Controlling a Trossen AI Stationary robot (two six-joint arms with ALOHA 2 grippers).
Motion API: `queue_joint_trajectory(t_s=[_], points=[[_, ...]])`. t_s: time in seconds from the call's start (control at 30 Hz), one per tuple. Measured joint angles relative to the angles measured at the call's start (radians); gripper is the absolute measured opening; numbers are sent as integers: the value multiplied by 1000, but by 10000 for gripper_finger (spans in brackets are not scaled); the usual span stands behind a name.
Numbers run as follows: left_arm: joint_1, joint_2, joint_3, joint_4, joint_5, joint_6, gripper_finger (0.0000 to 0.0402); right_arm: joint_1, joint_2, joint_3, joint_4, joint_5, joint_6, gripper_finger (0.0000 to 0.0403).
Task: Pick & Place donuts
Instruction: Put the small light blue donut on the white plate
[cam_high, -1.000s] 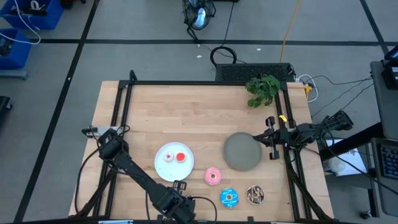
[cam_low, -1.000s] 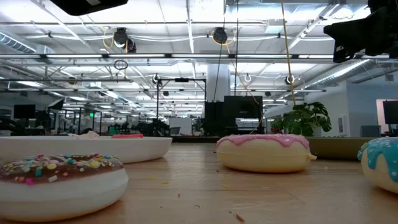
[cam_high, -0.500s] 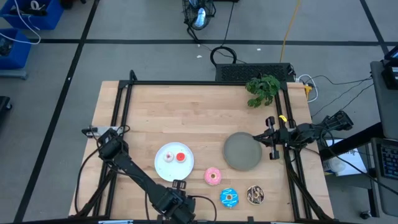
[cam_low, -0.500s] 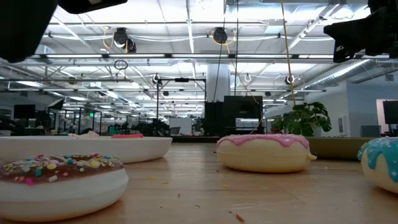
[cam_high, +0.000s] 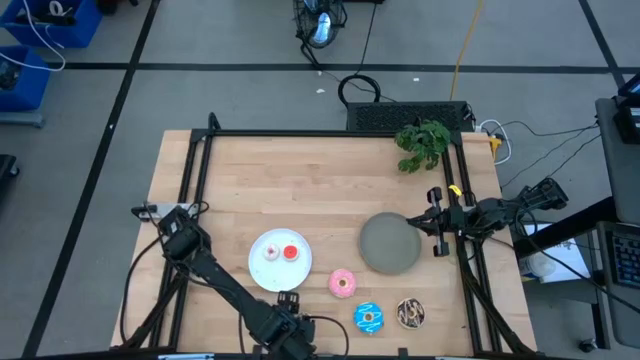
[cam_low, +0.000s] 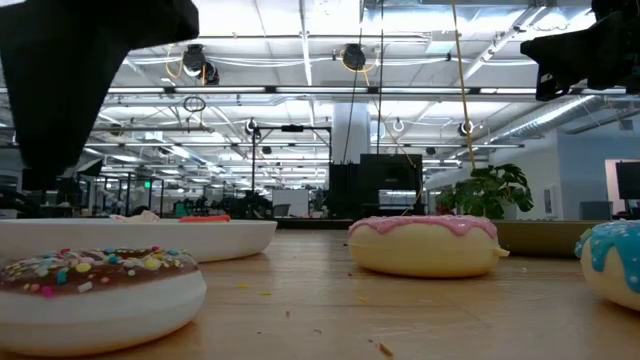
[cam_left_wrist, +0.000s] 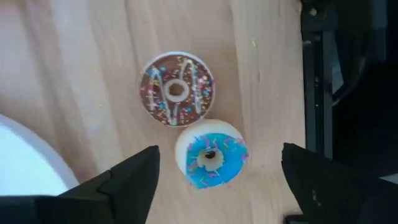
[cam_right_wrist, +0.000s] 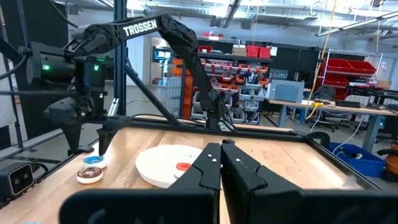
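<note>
The blue donut needs to go on the white plate, so my left gripper will next pick it up by its round outer edge (cam_left_wrist: 239, 149).
Three larger donuts lie flat on the wooden table near its front edge: pink (cam_high: 343, 283), blue sprinkled (cam_high: 368, 318) and dark brown drizzled (cam_high: 410, 313). A tiny red-orange donut (cam_high: 291, 252) and a tiny pale one (cam_high: 270, 251) lie on the white plate (cam_high: 262, 272). My left gripper (cam_high: 296, 322) hovers open at the front edge, left of the larger blue donut (cam_left_wrist: 211, 154), and a tiny light blue donut shows between its spread fingers without touching them. The brown one (cam_left_wrist: 176, 90) lies beyond it. My right gripper (cam_high: 437, 225) is shut and holds nothing, at the right rim of the grey plate (cam_high: 390, 243).
A green plant (cam_high: 422, 143) stands at the table's far right corner. A black frame rail (cam_high: 470, 280) runs along the table's right side. Bare wood (cam_high: 300, 180) fills the far half of the table.
A dark part of my left gripper has come into the low view from its upper left corner and grown larger there. In the high view the arm stays almost in place. The donuts and plates have not moved.
</note>
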Motion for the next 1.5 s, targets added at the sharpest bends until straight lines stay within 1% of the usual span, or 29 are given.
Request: queue_joint_trajectory(t_s=[0.2, 0.33, 0.73, 0.87, 1.0, 1.17, 1.27, 1.43, 1.5], points=[[0, 18, 0, -5, 4, 2, 340, 0, 0, 0, 0, 0, 0, 0], [-1, 30, 0, -4, -13, 4, 340, 0, 0, 0, 0, 0, 0, 0], [-5, 70, 0, -9, 5, 24, 340, 0, 0, 0, 1, 0, 0, 0], [-4, 69, 0, -9, -22, 20, 340, 0, 0, 0, 1, 0, 0, 0], [-4, 69, -1, -8, -4, 12, 340, 0, 0, 0, 1, 0, 0, 0], [-4, 69, -36, 8, 39, -10, 340, 0, 0, 0, 1, 0, 0, 0], [0, 64, -62, 50, 56, -20, 340, 0, 0, 0, 1, 0, 0, 0], [4, 64, -65, 56, 54, -18, 339, 0, 0, 0, 1, 0, 0, 0], [7, 64, -65, 55, 54, -18, 330, 0, 0, 0, 1, 0, 0, 0]])
